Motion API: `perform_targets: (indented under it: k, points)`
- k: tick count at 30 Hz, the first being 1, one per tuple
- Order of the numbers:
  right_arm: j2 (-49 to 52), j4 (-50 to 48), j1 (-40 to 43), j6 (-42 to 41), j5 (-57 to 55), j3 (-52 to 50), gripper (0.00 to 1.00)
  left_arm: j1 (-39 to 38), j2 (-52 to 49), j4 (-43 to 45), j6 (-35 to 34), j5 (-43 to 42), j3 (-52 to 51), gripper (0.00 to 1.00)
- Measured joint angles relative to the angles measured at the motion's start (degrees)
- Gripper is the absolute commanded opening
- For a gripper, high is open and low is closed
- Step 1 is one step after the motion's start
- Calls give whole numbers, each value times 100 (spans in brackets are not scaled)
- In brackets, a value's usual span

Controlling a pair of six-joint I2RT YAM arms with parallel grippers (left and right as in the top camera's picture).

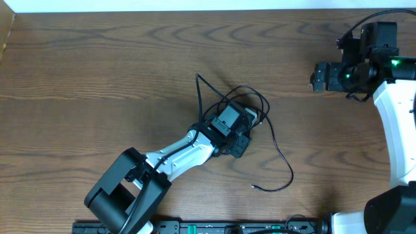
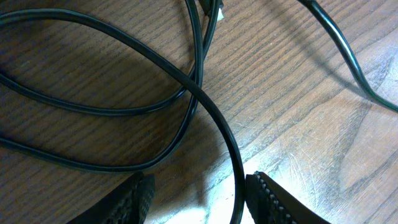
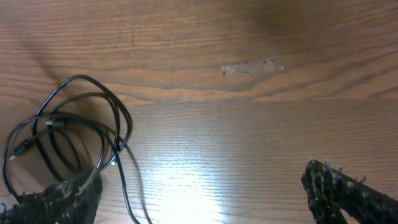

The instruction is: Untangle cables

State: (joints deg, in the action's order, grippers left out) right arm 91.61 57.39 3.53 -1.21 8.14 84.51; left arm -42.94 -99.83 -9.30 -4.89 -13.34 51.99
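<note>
The single black piece of cable (image 2: 239, 185) is beside the crossing loops. My left gripper will grab it there, so its end stays free to untangle the cables.
The cables lie as a loose black tangle (image 1: 247, 90) at the table's middle, with one tail (image 1: 283, 159) trailing off to the right. My left gripper (image 1: 242, 122) is down over the tangle. In the left wrist view its jaws (image 2: 199, 190) stand apart, and one black strand (image 2: 221, 124) runs between them, close against the right finger (image 2: 267, 199). Crossing loops lie just beyond, and a small white tip (image 2: 220, 12) shows at the top edge. My right gripper (image 1: 318, 77) hovers open at the far right, away from the tangle (image 3: 81, 77), with nothing between its fingers (image 3: 202, 186).
The wooden table (image 1: 97, 84) carries only the cables. The left arm's white and black links (image 1: 169, 159) reach in from the front edge. The right arm's body (image 1: 396, 123) stands along the right side. A faint smear (image 3: 252, 67) marks the wood.
</note>
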Motion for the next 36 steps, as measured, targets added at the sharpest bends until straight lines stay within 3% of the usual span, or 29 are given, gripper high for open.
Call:
perform_targets:
  k: [7, 24, 27, 28, 29, 36]
  points:
    - [0, 22, 0, 0, 0, 2, 99, -4, 0, -31, -2, -2, 0, 64]
    - [0, 39, 0, 0, 107, 0, 99, -4, -35, -76, -2, -48, 0, 63]
    - [0, 42, 0, 0, 107, 2, 99, -4, -136, -79, -15, -50, 0, 44]
    - [0, 42, 0, 0, 107, 0, 99, -4, -160, -68, -4, -48, 0, 14]
    - [0, 42, 0, 0, 109, 0, 99, -4, -168, -81, -26, -52, 0, 8]
    - [0, 55, 0, 0, 109, 2, 99, -4, -175, -61, -225, -87, 0, 7]
